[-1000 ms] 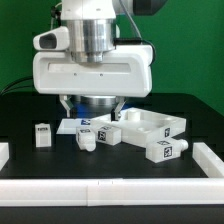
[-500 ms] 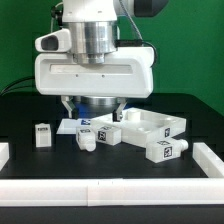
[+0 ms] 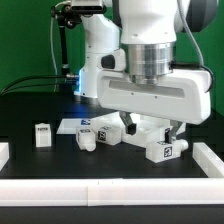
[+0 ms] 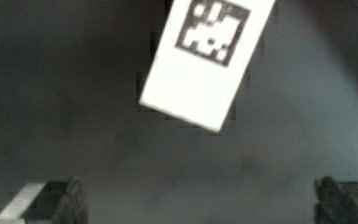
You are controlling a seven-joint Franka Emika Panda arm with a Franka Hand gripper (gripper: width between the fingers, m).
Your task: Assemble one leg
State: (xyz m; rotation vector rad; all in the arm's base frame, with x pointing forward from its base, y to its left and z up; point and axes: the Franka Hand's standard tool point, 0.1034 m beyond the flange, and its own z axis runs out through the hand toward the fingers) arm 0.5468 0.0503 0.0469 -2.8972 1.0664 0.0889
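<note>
My gripper should lower about 4 cm and move about 4 cm across toward the leg next, before it closes. The white tagged leg (image 4: pixel 208 58) lies beyond my open fingers, so closing now would miss the leg.
Four small white tagged legs are on the black table: one at the exterior view's left (image 3: pixel 42 136), one nearer the middle (image 3: pixel 87 139), one just beside it (image 3: pixel 104 133), and one at the right. The large flat white piece with corner sockets (image 3: pixel 160 150) lies at the right, partly hidden by the arm. My gripper (image 3: pixel 150 128) hangs near that piece, open and empty, close to the leg at the right. In the wrist view my gripper (image 4: pixel 194 205) is spread wide over dark table, with a white tagged part (image 4: pixel 197 65) beyond the fingers; I cannot tell which part it is.
The marker board (image 3: pixel 68 126) lies flat behind the legs. A low white rail (image 3: pixel 110 190) runs along the front, with raised ends at the left (image 3: pixel 3 151) and right (image 3: pixel 214 156). A black stand (image 3: pixel 62 50) with cables is at the back left.
The arm has swung from above the marker board and legs to the exterior view's right, near the large white piece. The parts on the table have not moved.
</note>
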